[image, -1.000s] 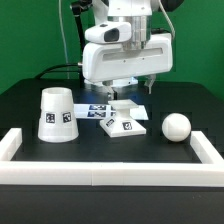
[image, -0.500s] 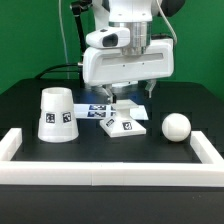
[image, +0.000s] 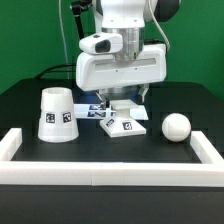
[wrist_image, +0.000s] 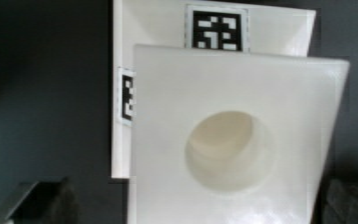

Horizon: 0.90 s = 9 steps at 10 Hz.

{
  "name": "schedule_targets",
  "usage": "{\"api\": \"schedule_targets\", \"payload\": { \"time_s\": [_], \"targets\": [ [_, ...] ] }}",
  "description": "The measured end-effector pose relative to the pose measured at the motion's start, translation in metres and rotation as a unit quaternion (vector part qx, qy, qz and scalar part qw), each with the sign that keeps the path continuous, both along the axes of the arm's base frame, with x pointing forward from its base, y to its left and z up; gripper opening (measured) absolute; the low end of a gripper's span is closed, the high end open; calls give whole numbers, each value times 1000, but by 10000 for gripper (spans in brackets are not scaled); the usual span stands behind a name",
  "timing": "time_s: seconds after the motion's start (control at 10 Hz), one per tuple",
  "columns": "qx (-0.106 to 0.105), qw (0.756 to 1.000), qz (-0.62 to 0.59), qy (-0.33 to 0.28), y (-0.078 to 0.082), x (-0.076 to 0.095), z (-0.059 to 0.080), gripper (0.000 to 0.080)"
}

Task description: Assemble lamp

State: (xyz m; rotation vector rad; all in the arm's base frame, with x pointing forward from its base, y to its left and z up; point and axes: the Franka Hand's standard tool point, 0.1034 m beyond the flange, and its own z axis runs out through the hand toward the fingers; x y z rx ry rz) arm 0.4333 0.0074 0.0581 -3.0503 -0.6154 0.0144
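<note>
My gripper should next grab the base's raised socket block to set the lamp's base against the white border bar.
The lamp's flat square base lies on the black table at the centre, and it fills the wrist view with its round socket hollow. My gripper hangs just above the base's raised top. It is open, with a dark finger on either side of the base in the wrist view, and it holds nothing. The tapered shade stands at the exterior view's left. The ball-headed bulb lies at the exterior view's right.
The marker board lies flat behind the base, partly under it, and does not show in the wrist view. A long white border rail runs along the front, with its ends turning back at both sides.
The arm has shifted a little toward the exterior view's left and come lower over the base. The lamp parts have not moved.
</note>
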Motion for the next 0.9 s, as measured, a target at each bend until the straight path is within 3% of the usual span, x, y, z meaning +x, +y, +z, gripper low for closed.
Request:
{"api": "schedule_targets", "payload": {
  "time_s": [0.6, 0.7, 0.9],
  "targets": [
    [1, 1000, 4, 9, 0, -6, -11, 700],
    [1, 1000, 4, 9, 0, -5, -11, 567],
    [1, 1000, 4, 9, 0, -5, -11, 533]
  ]
}}
